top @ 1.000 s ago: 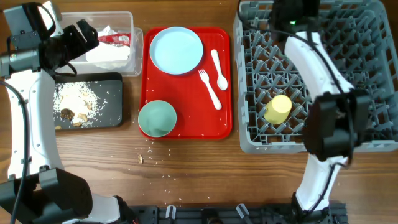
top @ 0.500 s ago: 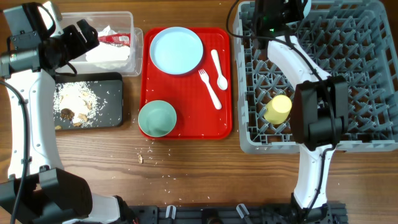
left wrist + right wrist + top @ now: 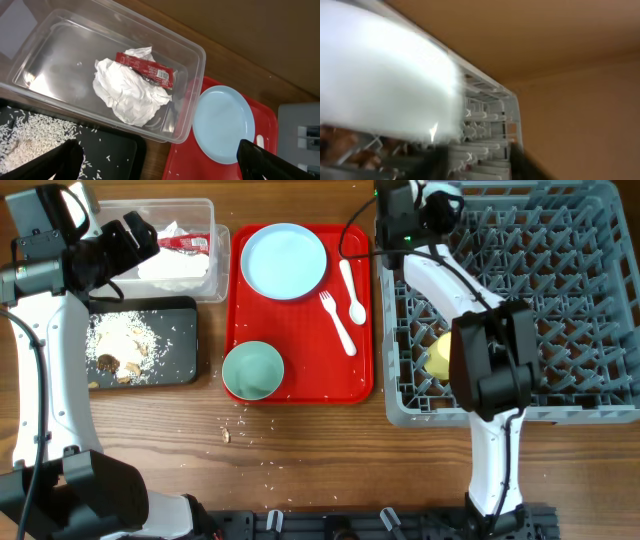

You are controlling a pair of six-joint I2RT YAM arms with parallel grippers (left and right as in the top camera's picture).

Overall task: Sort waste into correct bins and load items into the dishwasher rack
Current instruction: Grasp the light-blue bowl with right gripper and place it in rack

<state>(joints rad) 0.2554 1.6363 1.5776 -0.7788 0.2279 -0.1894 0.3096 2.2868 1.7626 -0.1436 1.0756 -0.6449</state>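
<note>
The bowl on the red tray should be pinched by its rim with my right gripper next. The bowl's body then stays free to stand tilted in the rack.
The red sachet (image 3: 185, 243) (image 3: 145, 70) and the crumpled white napkin (image 3: 175, 268) (image 3: 127, 95) lie in the clear tub (image 3: 215, 230). Rice and brown scraps (image 3: 125, 340) lie in the black tray (image 3: 185, 350). The pale blue plate (image 3: 285, 260), one bowl (image 3: 252, 370), the fork (image 3: 338, 323) and the spoon (image 3: 352, 290) sit on the red tray (image 3: 300, 330). The yellow cup (image 3: 440, 358) lies in the grey rack (image 3: 590, 300). My left gripper (image 3: 140, 235) (image 3: 160, 160) is open over the tub's near edge. My right gripper (image 3: 405, 205) (image 3: 477, 162) is holding a pale bowl over the rack's far left corner.
A few rice grains and a brown scrap (image 3: 240, 425) lie on the wooden table in front of the red tray. The right wrist view is blurred, with the pale bowl (image 3: 385, 85) at its left.
My right arm has swung left along the rack's far edge to its far left corner. The left arm and the other objects have not moved, but the pale bowl has moved left with my right gripper.
</note>
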